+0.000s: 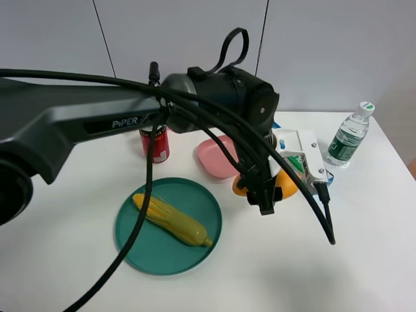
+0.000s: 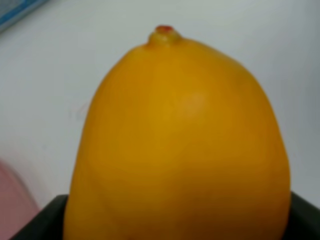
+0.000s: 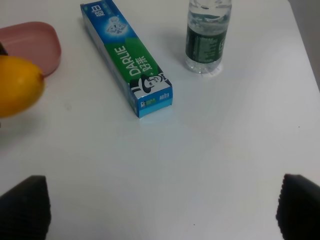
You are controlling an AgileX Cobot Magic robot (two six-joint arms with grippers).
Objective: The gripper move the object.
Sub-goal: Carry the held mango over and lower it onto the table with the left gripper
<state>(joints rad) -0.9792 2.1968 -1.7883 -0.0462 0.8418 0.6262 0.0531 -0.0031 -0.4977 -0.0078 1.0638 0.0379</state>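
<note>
The mango's wide part is between my fingertips and hangs above the white tabletop. The mango should stay in my left gripper until it is lower.
The orange-yellow mango (image 1: 287,184) lies right of the pink dish, mostly covered by my left arm in the high view. It fills the left wrist view (image 2: 180,145), stem nub pointing away. My left gripper (image 1: 267,197) reaches across the middle and is shut on the mango, with dark fingers (image 2: 42,222) against both of its sides. The mango hangs just above the table. The mango's end also shows in the right wrist view (image 3: 17,85). My right gripper (image 3: 160,207) is open and empty above bare table, and is out of the high view.
A teal plate (image 1: 140,250) holding a corn cob (image 1: 172,220) sits front left. A red can (image 1: 160,145) and a pink dish (image 1: 218,158) stand behind it. A blue toothpaste box (image 3: 127,60) and a water bottle (image 1: 350,138) are on the right.
</note>
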